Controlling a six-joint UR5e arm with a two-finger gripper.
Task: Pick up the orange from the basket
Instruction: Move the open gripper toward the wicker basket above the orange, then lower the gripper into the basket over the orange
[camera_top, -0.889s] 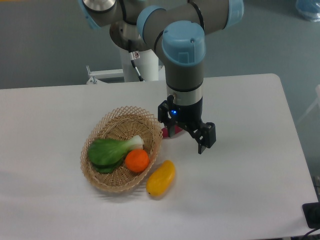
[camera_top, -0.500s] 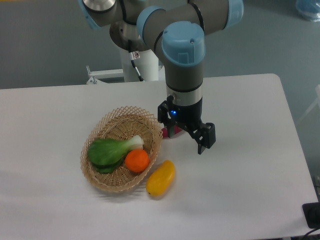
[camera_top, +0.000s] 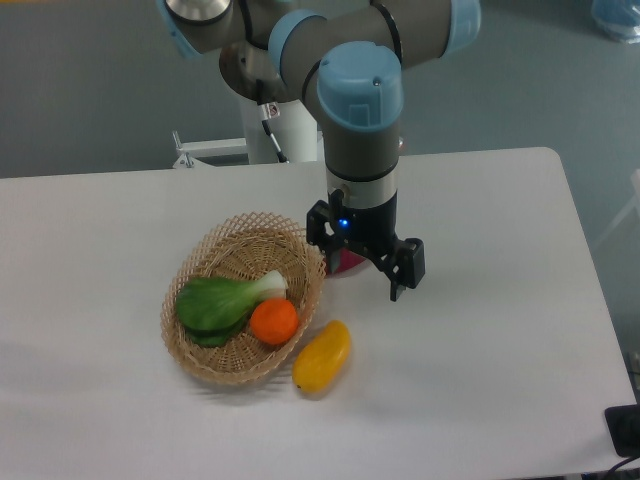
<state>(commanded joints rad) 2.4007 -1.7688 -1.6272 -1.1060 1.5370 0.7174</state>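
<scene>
Next, my gripper grabs the orange's round sides to pick the orange (camera_top: 274, 322) out of the woven basket (camera_top: 229, 244).
The orange (camera_top: 274, 322) is small, round and bright orange. It lies in the near right part of the tan woven basket (camera_top: 229, 244), touching the green bok choy (camera_top: 220, 303). My gripper (camera_top: 360, 272) hangs above the table to the right of the basket's rim, above and to the right of the orange and apart from it. Its black fingers (camera_top: 405, 270) are spread wide with nothing between them. One finger stands near the basket's right rim.
A yellow-orange mango (camera_top: 322, 356) lies on the white table just outside the basket's near right edge. A small red object (camera_top: 345, 264) sits behind my gripper, partly hidden. The table's right edge (camera_top: 590, 290) lies farther right.
My gripper has shifted slightly to the left, towards the basket. The orange, bok choy and mango have not moved.
</scene>
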